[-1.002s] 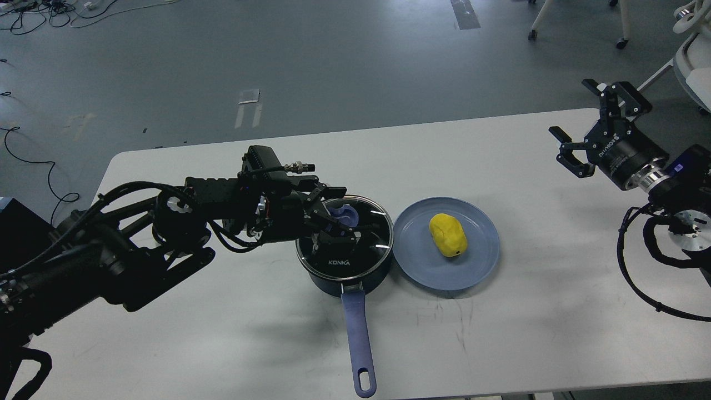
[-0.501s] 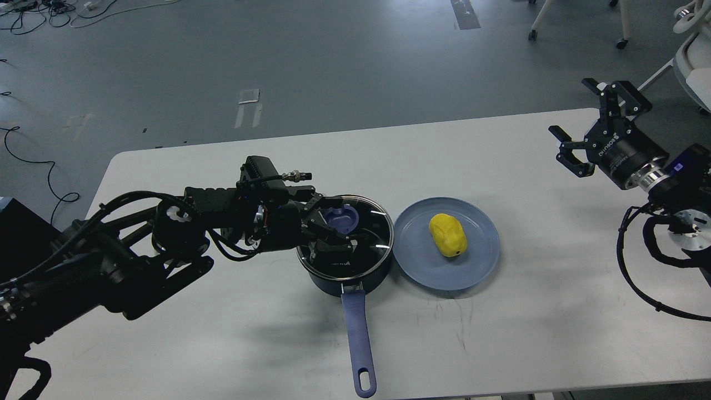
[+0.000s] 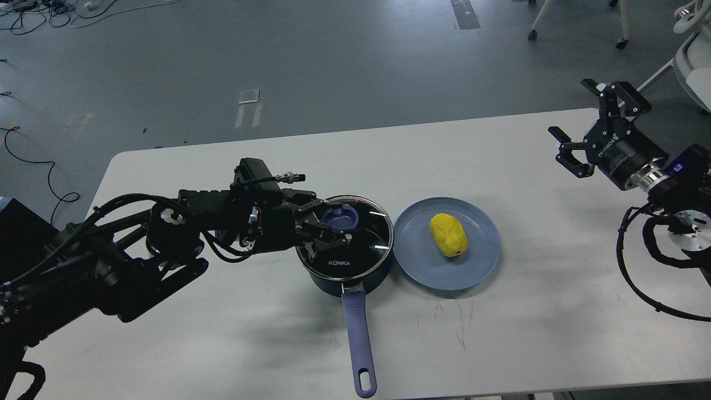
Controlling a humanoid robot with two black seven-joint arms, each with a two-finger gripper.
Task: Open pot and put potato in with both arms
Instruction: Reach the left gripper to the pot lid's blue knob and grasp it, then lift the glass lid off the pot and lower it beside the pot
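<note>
The glass lid is too wide for my fingertips, so my left gripper should next grab it by its narrow blue knob (image 3: 340, 216) to open the pot.
A dark blue pot (image 3: 344, 272) with a long blue handle (image 3: 355, 339) stands at the table's middle. Its glass lid (image 3: 364, 239) is on, with a blue knob (image 3: 341, 214) on top. My left gripper (image 3: 330, 228) is partly closed, low over the lid's left half, its fingers just left of and in front of the knob, not closed on it. A yellow potato (image 3: 448, 235) lies on a blue plate (image 3: 477, 261) right of the pot. My right gripper (image 3: 572, 109) is open and empty, raised above the table's far right edge.
The white table (image 3: 222, 333) carries the pot and plate. The pot handle reaches to the front edge. Chair legs (image 3: 622, 22) and a white chair (image 3: 694, 55) stand on the floor beyond the right side.
My left gripper has lowered a little and partly closed. The lid, pot, potato and right arm have not moved.
</note>
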